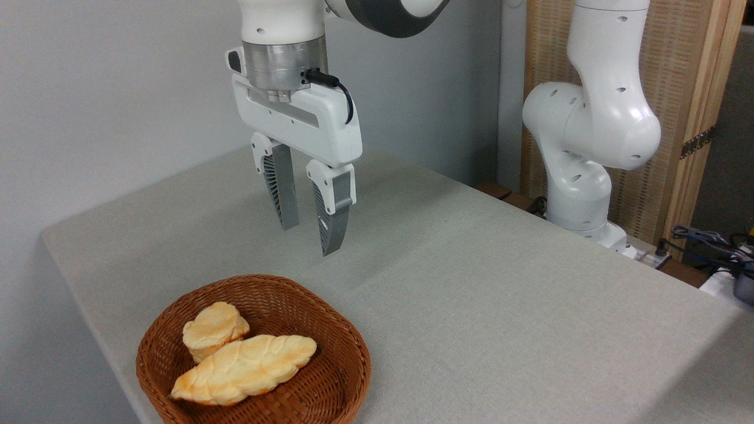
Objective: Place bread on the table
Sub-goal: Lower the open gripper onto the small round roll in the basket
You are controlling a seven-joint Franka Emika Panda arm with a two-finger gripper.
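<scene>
I should pick up the small round bun by its browned sides next, so that I can put bread on the tabletop.
The bread [213, 328], a small round bun with a pale top and browned edges, lies in the left part of a brown wicker basket [330, 386]. A longer braided loaf [247, 368] leans against its front. My gripper [309, 238] hangs open in the air above and behind the basket, up and to the right of the bun, with nothing between its grey fingers [285, 194]. The table [500, 306], covered in light grey-beige cloth, spreads under everything.
The arm's white base [580, 194] stands at the table's far right edge, in front of a wooden screen. Cables [707, 238] lie off the table at the right. A grey wall runs behind the table's left and back edges.
</scene>
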